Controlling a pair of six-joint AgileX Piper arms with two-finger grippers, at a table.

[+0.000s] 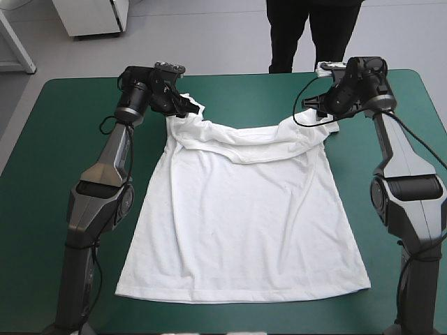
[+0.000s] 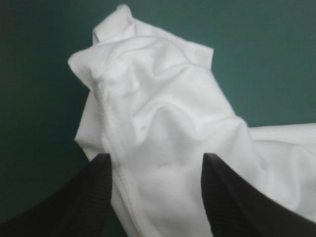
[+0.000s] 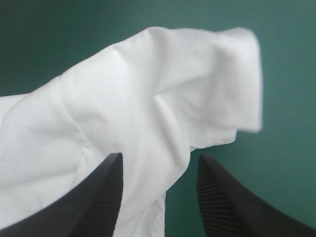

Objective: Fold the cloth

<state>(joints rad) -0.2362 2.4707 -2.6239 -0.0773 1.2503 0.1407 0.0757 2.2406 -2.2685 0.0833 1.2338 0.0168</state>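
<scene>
The T-shirt's cloth bunches up in a raised fold at the shoulder, while the T-shirt's body lies flat. The left gripper should next pinch the T-shirt by the near left corner of its hem.
The white T-shirt lies spread on the teal-green cover, hem toward the near edge. Its shoulder end at the far side is bunched and rolled over on itself. My left gripper is at the far left shoulder. In the left wrist view the left gripper is open, its black fingers standing either side of the rumpled sleeve cloth. My right gripper is at the far right shoulder. The right wrist view shows the right gripper open as well, the sleeve lying between and ahead of its fingers.
Wide strips of the teal-green cover show left and right of the T-shirt. The table's far edge runs just behind both grippers. Both arms reach along the table's sides to the far end.
</scene>
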